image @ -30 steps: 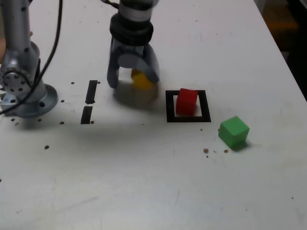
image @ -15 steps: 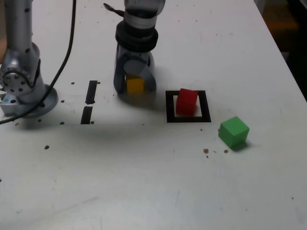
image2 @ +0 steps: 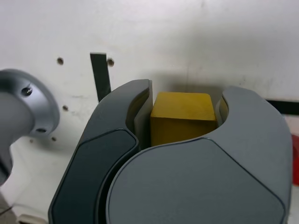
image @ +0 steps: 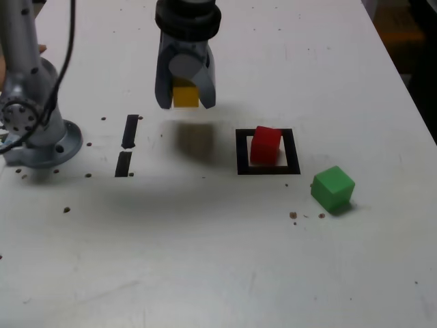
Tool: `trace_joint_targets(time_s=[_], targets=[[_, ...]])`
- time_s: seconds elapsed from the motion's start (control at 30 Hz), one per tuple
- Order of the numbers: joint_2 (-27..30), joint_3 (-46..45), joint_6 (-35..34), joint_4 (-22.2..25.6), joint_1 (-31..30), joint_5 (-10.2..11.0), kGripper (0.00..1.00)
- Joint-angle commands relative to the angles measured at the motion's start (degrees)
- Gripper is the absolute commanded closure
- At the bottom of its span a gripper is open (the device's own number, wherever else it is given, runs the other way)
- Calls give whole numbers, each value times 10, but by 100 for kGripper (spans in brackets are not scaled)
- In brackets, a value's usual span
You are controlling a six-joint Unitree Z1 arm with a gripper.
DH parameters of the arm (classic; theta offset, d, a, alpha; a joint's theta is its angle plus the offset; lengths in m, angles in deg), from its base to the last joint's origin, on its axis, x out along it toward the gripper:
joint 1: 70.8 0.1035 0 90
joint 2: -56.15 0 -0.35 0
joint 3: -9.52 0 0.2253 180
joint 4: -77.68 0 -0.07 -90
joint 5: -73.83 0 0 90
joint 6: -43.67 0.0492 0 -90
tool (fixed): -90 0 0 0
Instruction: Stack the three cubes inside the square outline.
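Observation:
The yellow cube [image: 185, 95] is short of the red cube in the outline, above empty table, so it's too early to let go. My gripper should first carry it about 14 cm across, over the red cube, and lower it about 2 cm.
My gripper [image: 184, 102] is shut on the yellow cube [image: 185, 95] and holds it above the table, with its shadow on the white surface below. The wrist view shows the yellow cube [image2: 183, 116] clamped between both fingers. In the exterior view the red cube [image: 265, 145] sits slightly tilted inside the square outline [image: 267, 169], to the right of the gripper. The green cube [image: 333, 188] lies on the table right of the outline, nearer the front.
The arm's round grey base [image: 37, 140] stands at the exterior view's left. Two short black tape strips [image: 127, 145] lie between the base and the gripper. Small dark crumbs [image: 293, 214] dot the white table.
The gripper closed on the yellow cube and lifted it off the table; it now hangs higher and slightly further back. The red and green cubes have not moved.

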Motion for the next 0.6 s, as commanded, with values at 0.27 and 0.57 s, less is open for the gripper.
trace_joint_targets(time_s=[0.27,0.57], targets=[[-102,277,-41,129,-131,24,72],[-154,323,-22,128,-138,37,72]])
